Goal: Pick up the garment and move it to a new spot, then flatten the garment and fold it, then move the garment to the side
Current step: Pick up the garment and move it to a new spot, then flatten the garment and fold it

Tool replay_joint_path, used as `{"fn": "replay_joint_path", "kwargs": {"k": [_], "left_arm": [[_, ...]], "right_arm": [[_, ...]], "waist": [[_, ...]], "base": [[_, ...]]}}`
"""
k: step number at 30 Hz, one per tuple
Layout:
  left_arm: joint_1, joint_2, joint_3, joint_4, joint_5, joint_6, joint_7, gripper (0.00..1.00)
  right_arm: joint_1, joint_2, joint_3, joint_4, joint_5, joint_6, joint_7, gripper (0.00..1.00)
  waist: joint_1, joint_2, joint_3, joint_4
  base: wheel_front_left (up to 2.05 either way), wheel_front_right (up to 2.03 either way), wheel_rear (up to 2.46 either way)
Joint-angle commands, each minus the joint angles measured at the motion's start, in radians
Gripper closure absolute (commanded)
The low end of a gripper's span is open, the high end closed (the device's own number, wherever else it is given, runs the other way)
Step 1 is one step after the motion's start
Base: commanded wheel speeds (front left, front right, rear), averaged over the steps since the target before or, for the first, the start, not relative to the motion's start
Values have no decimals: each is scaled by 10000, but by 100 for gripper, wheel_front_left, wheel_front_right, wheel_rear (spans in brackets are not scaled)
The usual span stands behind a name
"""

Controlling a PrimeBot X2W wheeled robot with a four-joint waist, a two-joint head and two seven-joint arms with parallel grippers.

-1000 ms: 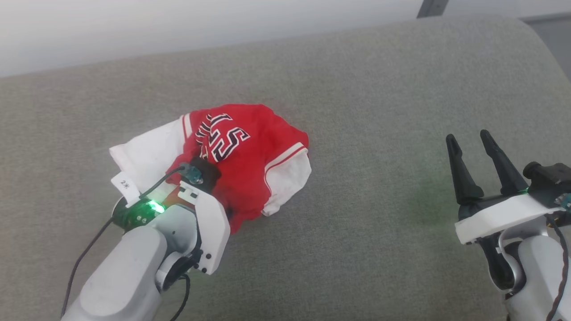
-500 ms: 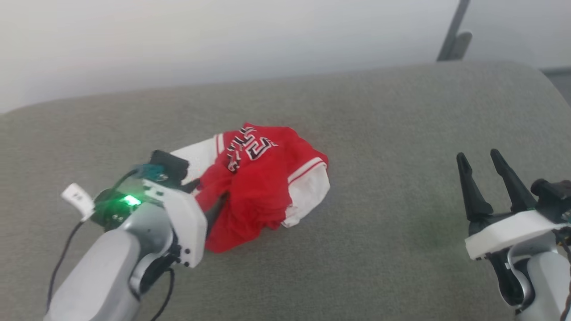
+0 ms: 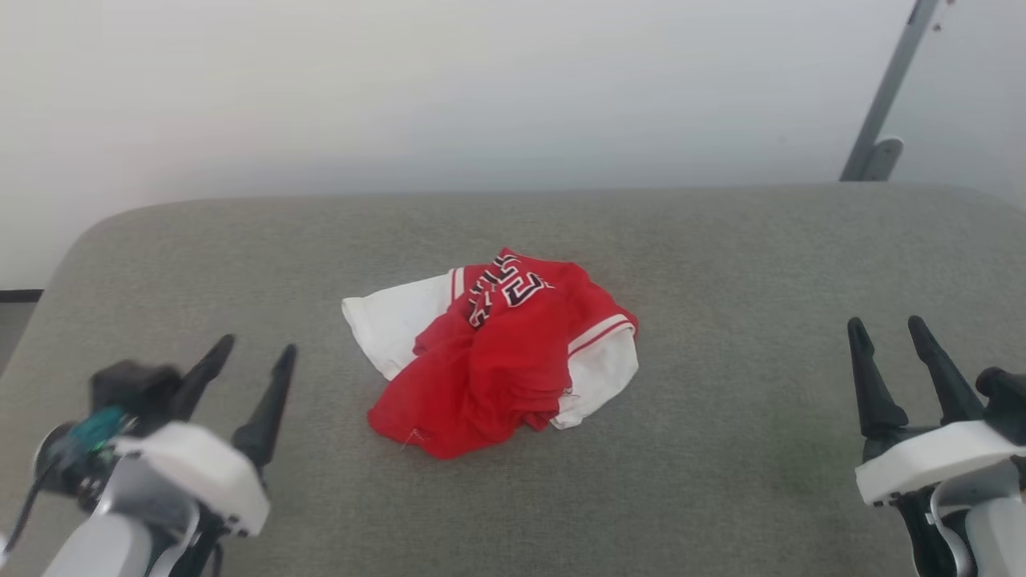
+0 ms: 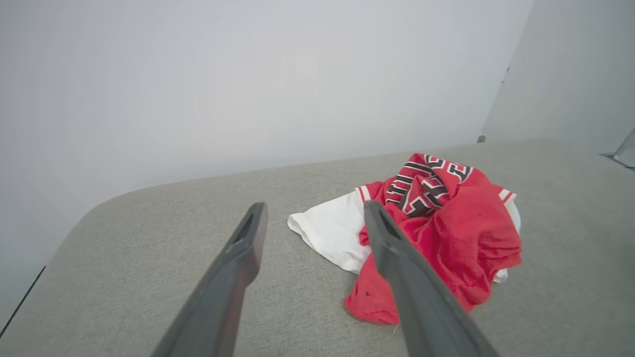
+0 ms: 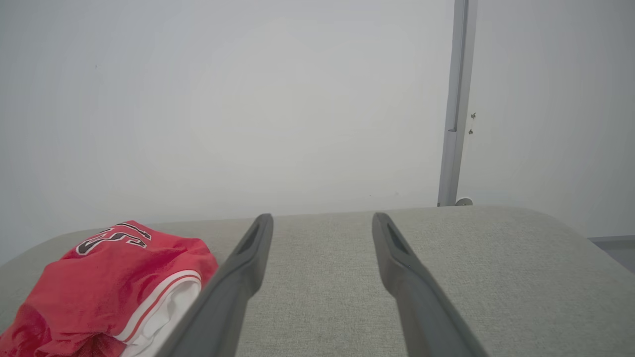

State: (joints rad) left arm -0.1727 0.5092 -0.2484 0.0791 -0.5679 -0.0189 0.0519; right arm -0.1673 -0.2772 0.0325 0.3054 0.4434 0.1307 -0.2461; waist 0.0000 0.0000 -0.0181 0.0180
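The garment's red body [image 3: 500, 361] is bunched in a heap, so the left gripper next needs to grab the white sleeve's edge [image 3: 352, 312], which sticks out free.
The garment [image 3: 497, 353] lies crumpled in a heap at the middle of the grey cushioned surface [image 3: 721, 264], red body bunched, a white sleeve spread to its left, dark lettering on top. My left gripper [image 3: 255, 351] hovers at the lower left, open and empty, well clear of the cloth. In the left wrist view the garment [image 4: 446, 233] sits just beyond the right finger [image 4: 397, 258]. My right gripper [image 3: 883, 324] stands open at the lower right, far from the shirt. The right wrist view has the garment [image 5: 104, 282] at its lower left.
A pale wall rises behind the surface, with a grey metal post [image 3: 882, 104] at the back right. The surface's rounded left edge [image 3: 88, 240] is near my left arm. Bare grey fabric stretches to the right of the shirt.
My left gripper opened, let go of the garment and drew back to the lower left. The head camera tilted up, so the whole scene shifted. The garment now lies loose.
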Motion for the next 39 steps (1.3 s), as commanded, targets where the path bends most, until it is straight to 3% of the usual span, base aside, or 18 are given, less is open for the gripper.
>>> {"fn": "replay_joint_path", "kwargs": {"k": [1, 11, 15, 32, 39], "left_arm": [[312, 28, 205, -64, -112, 96, -362, 0], [2051, 156, 1391, -112, -497, 476, -2091, 0], [2542, 207, 1677, -85, -612, 422, -2511, 0], [2580, 151, 1721, 25, -668, 378, -2808, 0], [2280, 16, 1408, -138, -546, 385, -2674, 0]], "right_arm": [[150, 67, -84, -36, -63, 0, 22, 0], [584, 259, -532, -219, -180, 0, 100, 0], [719, 413, -611, -258, -257, 0, 128, 0], [907, 556, -550, -481, -314, 0, 424, 0], [676, 569, -116, -429, 26, 0, 1094, 0]], "waist": [[0, 0, -102, 145], [0, 0, -326, 488], [0, 0, -377, 585], [0, 0, -289, 805], [0, 0, -73, 1274]], "base": [[0, 0, 0], [0, 0, 0], [0, 0, 0], [0, 0, 0], [0, 0, 0]]}}
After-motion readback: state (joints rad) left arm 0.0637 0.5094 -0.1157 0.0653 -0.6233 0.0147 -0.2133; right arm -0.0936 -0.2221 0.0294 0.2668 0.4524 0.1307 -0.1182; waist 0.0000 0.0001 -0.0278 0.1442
